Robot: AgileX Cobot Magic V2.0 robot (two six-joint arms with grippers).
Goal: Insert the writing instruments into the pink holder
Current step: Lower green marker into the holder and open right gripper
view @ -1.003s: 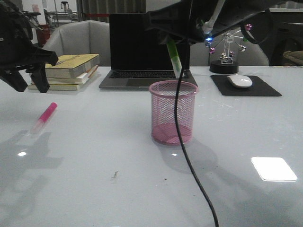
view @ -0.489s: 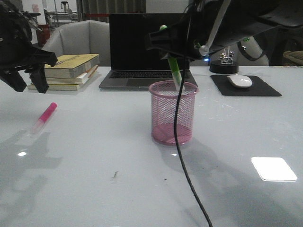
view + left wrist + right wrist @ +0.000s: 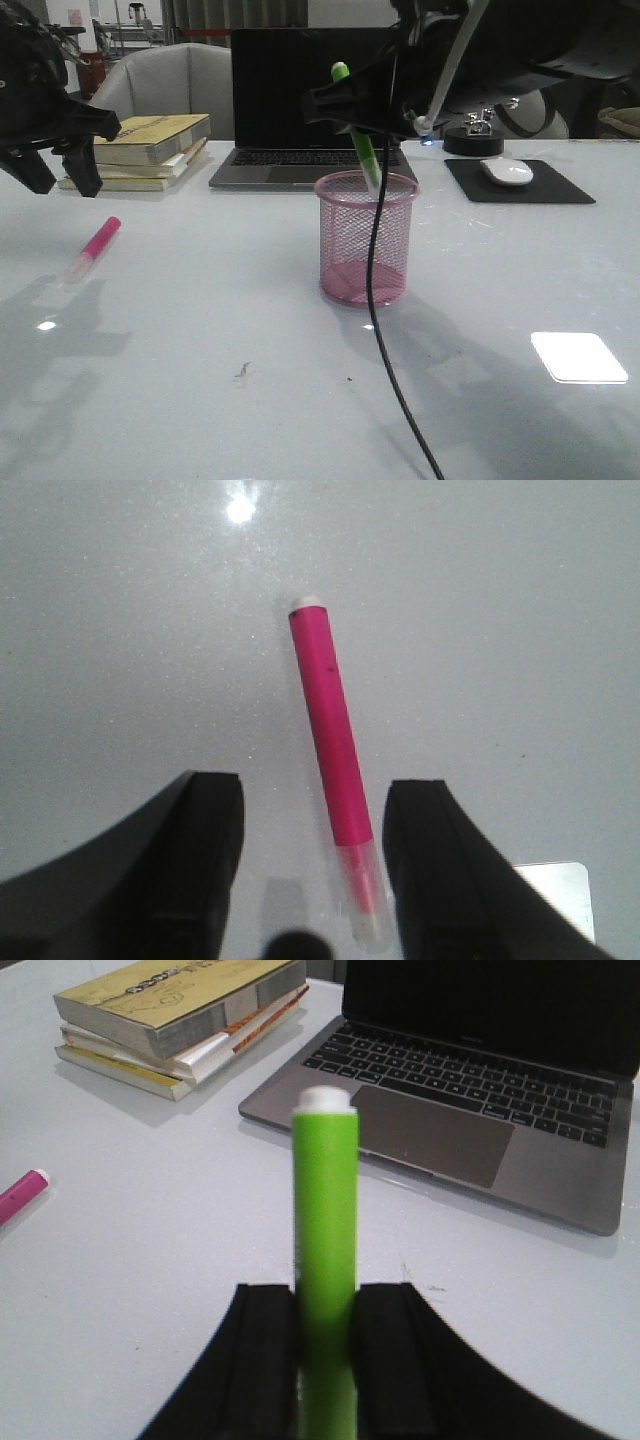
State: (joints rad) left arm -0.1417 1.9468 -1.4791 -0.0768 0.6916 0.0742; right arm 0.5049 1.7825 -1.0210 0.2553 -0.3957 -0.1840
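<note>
The green marker's lower end point(image 3: 374, 188) dips inside the pink holder's rim point(image 3: 367, 188) and the marker would remain in the holder, so it is time for my right gripper to release it.
The pink mesh holder point(image 3: 366, 238) stands upright mid-table. My right gripper point(image 3: 352, 112) hangs just above its rim, shut on the lime green marker point(image 3: 362, 150), whose lower end dips inside the cup while its top sticks up tilted. In the right wrist view the green marker point(image 3: 326, 1260) is clamped between the fingers point(image 3: 262, 1360). The pink marker point(image 3: 93, 249) lies flat on the table at the left. My left gripper point(image 3: 58, 180) hovers open above and behind it. The left wrist view shows the pink marker point(image 3: 334, 755) with its pale end between the spread fingers point(image 3: 205, 850).
An open laptop point(image 3: 300, 110) sits behind the holder. A stack of books point(image 3: 150, 148) lies at the back left. A mouse on a black pad point(image 3: 508, 172) and a desk ornament point(image 3: 472, 130) are at the back right. A black cable point(image 3: 385, 340) hangs in front of the holder.
My right gripper has come down and leftward with the green marker, bringing its lower end from above the rim into the holder. The left gripper and pink marker have stayed put.
</note>
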